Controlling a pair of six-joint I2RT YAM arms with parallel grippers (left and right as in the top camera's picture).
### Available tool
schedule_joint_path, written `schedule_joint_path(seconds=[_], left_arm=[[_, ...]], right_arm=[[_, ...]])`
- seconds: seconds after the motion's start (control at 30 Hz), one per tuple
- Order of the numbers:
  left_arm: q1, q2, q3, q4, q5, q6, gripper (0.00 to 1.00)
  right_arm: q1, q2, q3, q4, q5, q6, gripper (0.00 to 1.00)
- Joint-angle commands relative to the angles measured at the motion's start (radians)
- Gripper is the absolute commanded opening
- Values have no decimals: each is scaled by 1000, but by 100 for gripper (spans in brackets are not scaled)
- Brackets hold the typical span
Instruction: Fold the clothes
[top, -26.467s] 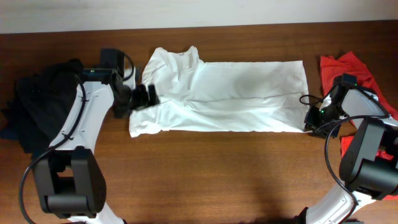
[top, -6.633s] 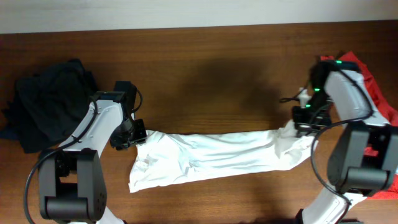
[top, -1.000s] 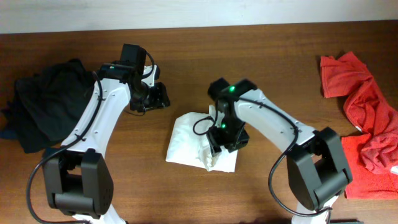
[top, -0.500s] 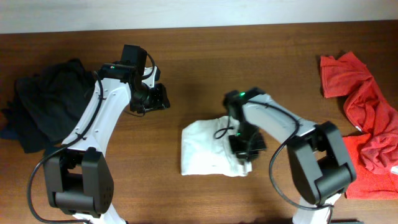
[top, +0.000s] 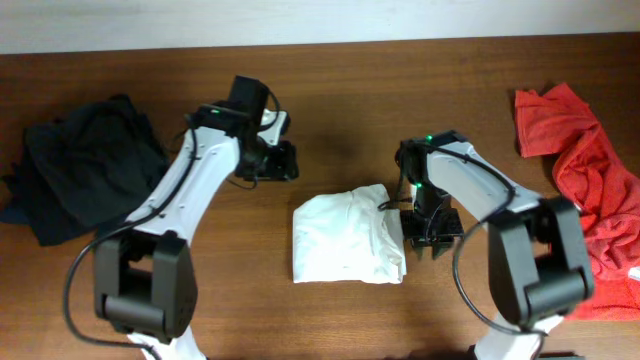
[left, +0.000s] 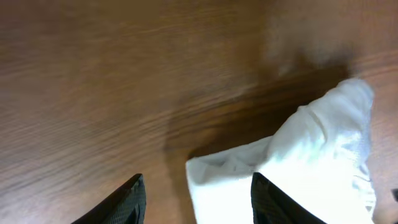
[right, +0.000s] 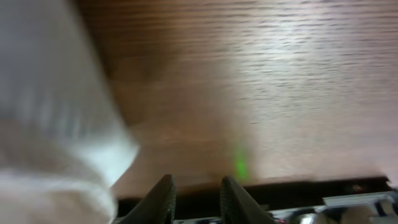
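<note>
My left gripper will next grab the folded white garment's outward end (top: 302, 210) (left: 200, 174), to lay the garment on the pile of black clothes.
A white garment (top: 345, 236) lies folded into a small, roughly square bundle at the middle of the wooden table. My left gripper (top: 286, 164) hovers open and empty just behind the bundle's left corner. In the left wrist view its fingers (left: 199, 202) are part open over the white garment's (left: 298, 168) edge. My right gripper (top: 431, 243) sits just right of the bundle, low over bare wood. In the right wrist view its fingers (right: 199, 200) are slightly apart with nothing between them, and the white garment (right: 56, 137) fills the left side.
A pile of black clothes (top: 82, 165) lies at the table's left edge. Red clothes (top: 585, 170) lie heaped at the right edge. The brown wooden table (top: 350, 90) runs back to a pale wall.
My right gripper slid right across the white garment and is now beside it. The garment went from lying spread out to a small folded bundle. My left arm moved right toward the bundle.
</note>
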Motion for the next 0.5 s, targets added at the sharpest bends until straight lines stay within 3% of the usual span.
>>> schedule_joint_path(seconds=[0.0,0.07,0.23,0.47], left_arm=[[-39,84,12,16,16,46,54],[-55,131,12,11,16,47,54],[-80,213,12,-43,16,46,54],[-81,233,13,-264,-30,46,53]], right_arm=[[2,-166,5,42,-285,-134,38],[16,-192,4,46,-342,-178,43],[75,-180,-35,53,-343,-196,45],[119,-157,-224,255,-298,-191,45]])
